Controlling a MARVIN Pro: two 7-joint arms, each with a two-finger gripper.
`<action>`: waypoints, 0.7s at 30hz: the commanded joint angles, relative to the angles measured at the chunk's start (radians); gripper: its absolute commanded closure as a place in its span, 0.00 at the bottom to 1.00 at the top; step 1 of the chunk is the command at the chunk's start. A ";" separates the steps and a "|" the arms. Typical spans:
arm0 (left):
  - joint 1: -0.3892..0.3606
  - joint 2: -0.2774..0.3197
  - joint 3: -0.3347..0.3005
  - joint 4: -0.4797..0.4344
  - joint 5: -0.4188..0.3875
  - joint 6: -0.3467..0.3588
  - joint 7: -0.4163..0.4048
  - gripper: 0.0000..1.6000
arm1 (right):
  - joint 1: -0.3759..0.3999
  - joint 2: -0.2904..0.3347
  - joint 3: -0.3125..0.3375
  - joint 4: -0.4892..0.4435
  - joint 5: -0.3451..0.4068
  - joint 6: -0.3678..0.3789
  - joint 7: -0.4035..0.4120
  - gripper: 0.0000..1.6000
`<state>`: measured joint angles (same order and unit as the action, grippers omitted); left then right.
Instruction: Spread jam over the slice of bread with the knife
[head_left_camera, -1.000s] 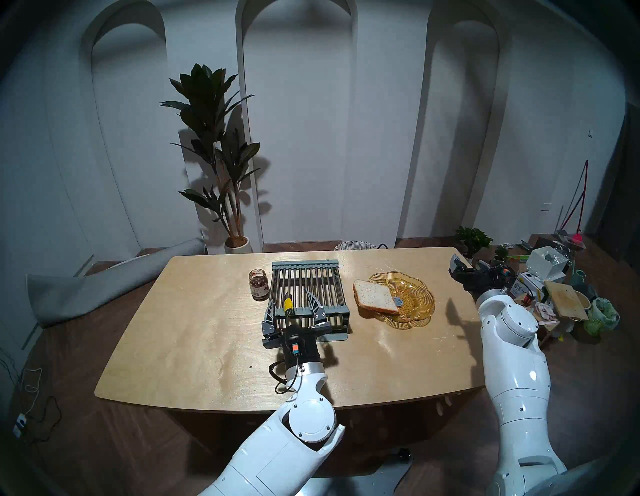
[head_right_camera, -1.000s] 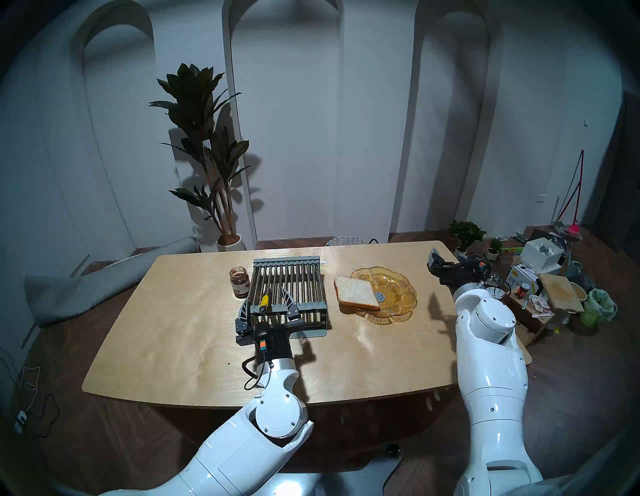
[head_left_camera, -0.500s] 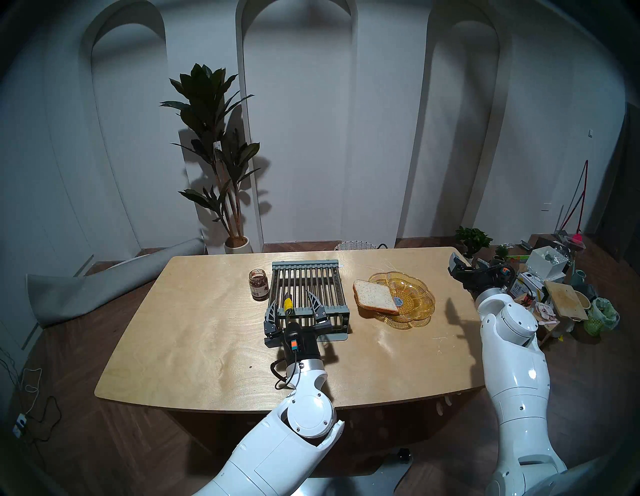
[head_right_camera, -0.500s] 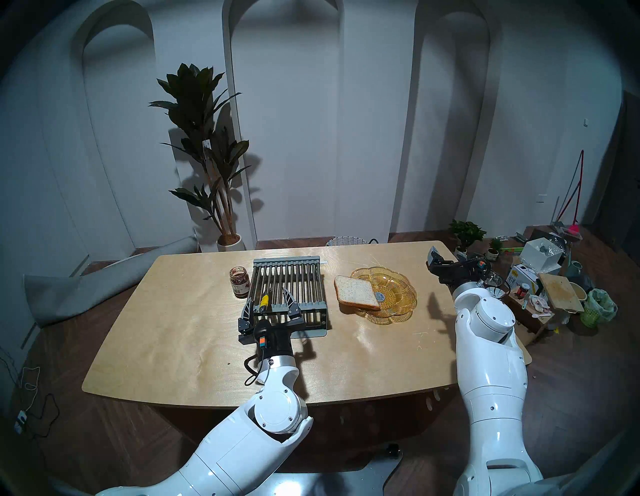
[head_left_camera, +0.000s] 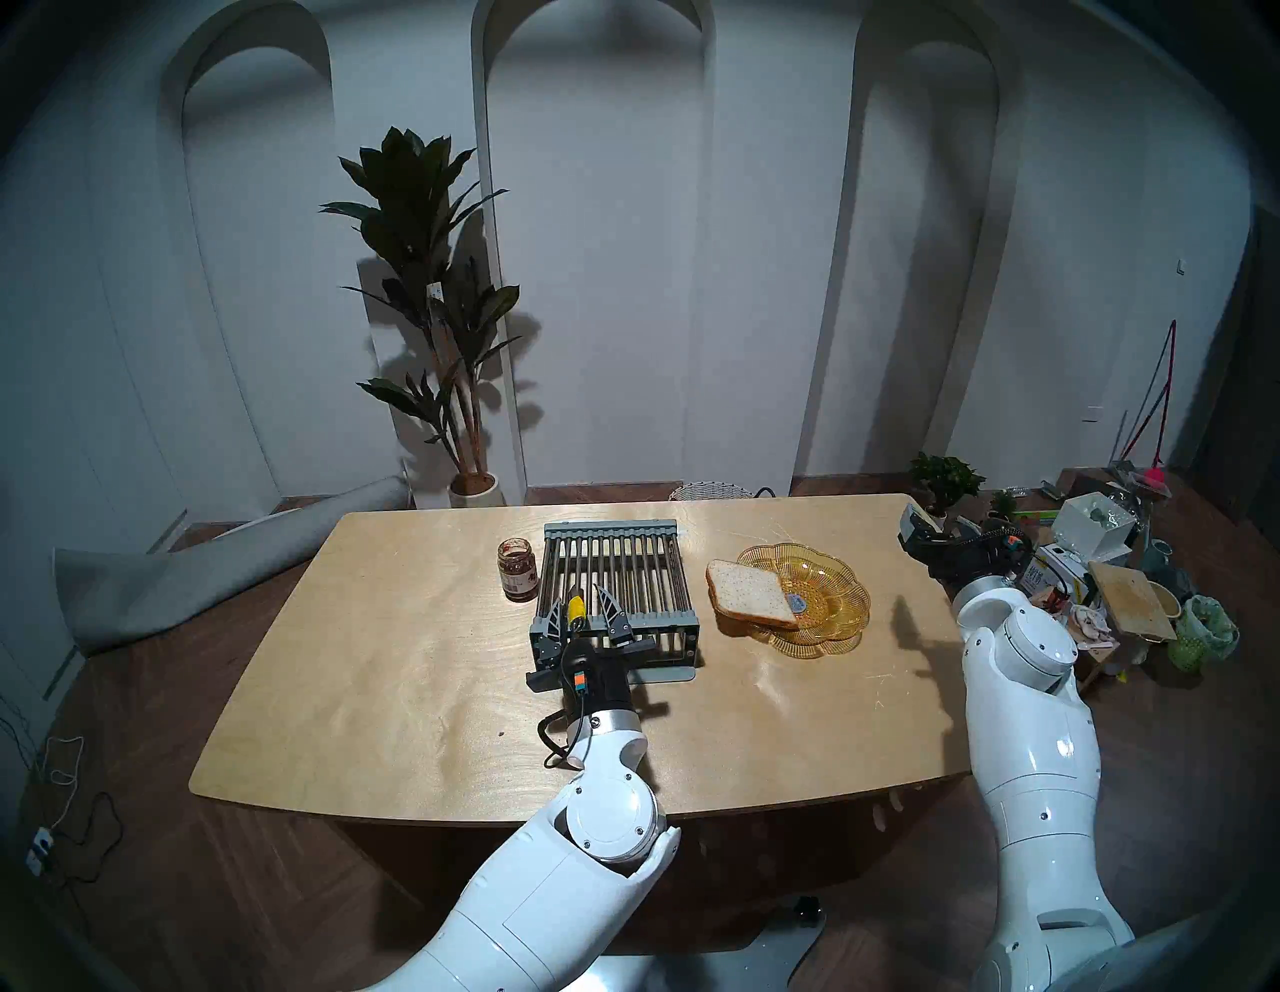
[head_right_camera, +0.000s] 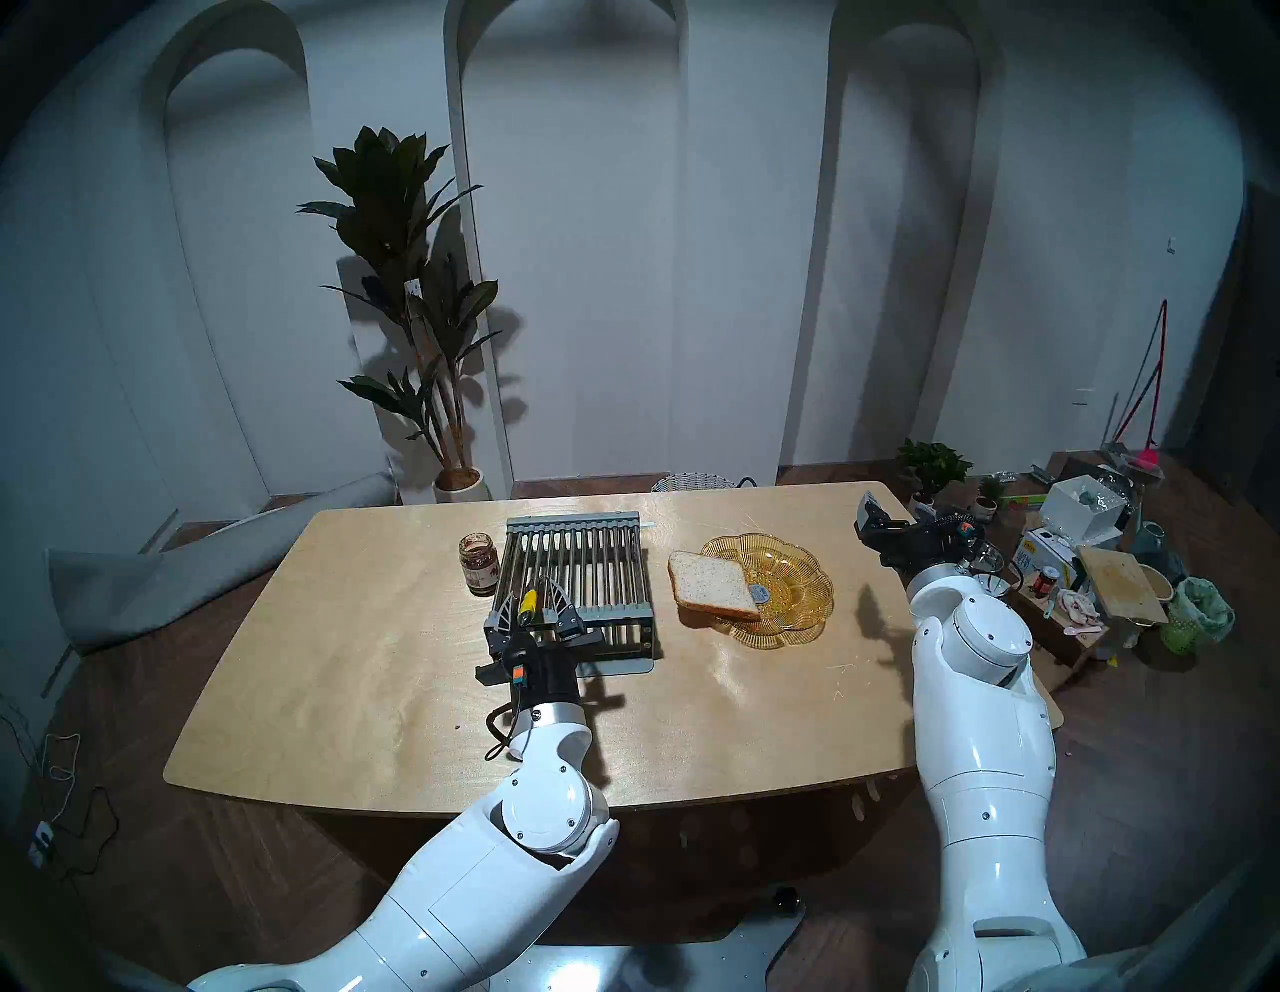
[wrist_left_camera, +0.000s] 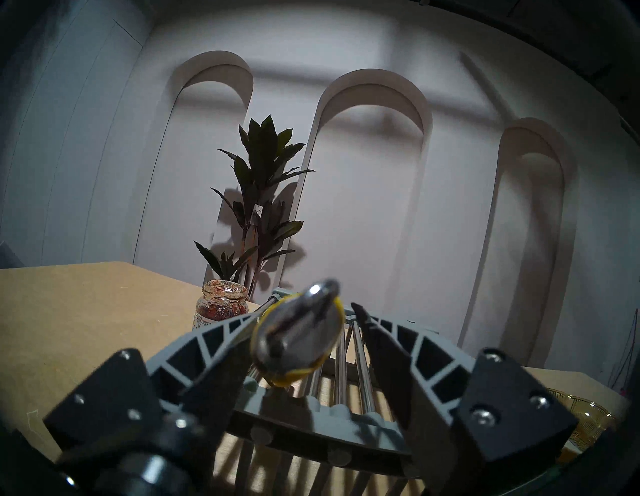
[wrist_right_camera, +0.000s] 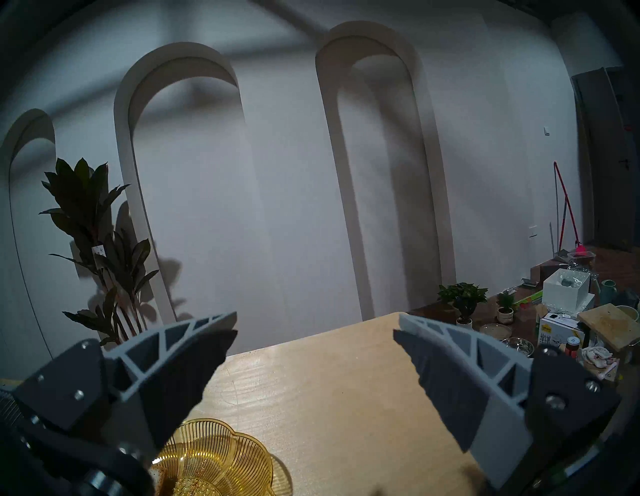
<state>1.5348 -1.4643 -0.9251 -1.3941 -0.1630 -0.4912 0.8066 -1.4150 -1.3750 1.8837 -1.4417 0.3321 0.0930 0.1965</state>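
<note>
The knife's yellow handle (head_left_camera: 575, 610) sticks out over the rack's near edge, while the bars crowd the rest of the knife, so my left gripper should grab the handle next.
The knife (head_left_camera: 576, 609) with a yellow handle lies on the grey bar rack (head_left_camera: 644, 568), its handle end over the rack's near edge. My left gripper (head_left_camera: 580, 604) straddles that handle, open. In the left wrist view the handle (wrist_left_camera: 298, 339) touches the left finger, with a gap to the right finger (wrist_left_camera: 388, 350). The jam jar (head_left_camera: 518, 569) stands lidless left of the rack. The slice of bread (head_left_camera: 751, 594) leans on the left rim of an amber glass plate (head_left_camera: 838, 589). My right gripper (wrist_right_camera: 315, 324) hangs open and empty over the table's right end.
The rack's raised front edge (wrist_left_camera: 311, 419) lies just under my left fingers. A small blue-grey object (head_left_camera: 796, 601) sits in the plate beside the bread. Boxes, pots and a wooden board (head_left_camera: 1129, 599) clutter the floor to the right of the table.
My left gripper has slid forward and slightly left over the rack's near edge, and its fingers have narrowed around the knife handle. The right arm has barely moved.
</note>
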 joint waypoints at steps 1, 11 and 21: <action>-0.025 -0.008 0.000 -0.006 -0.004 -0.004 -0.012 0.63 | 0.017 0.000 0.001 -0.018 -0.003 -0.017 -0.007 0.00; -0.019 0.010 0.014 -0.050 0.039 0.031 -0.002 1.00 | 0.020 0.003 -0.003 -0.003 -0.009 -0.031 -0.015 0.00; -0.020 0.042 0.026 -0.143 0.080 0.139 0.009 1.00 | 0.021 0.001 -0.001 0.002 -0.007 -0.034 -0.017 0.00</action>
<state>1.5311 -1.4407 -0.9031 -1.4486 -0.1258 -0.4069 0.8070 -1.4084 -1.3734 1.8834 -1.4240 0.3235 0.0743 0.1777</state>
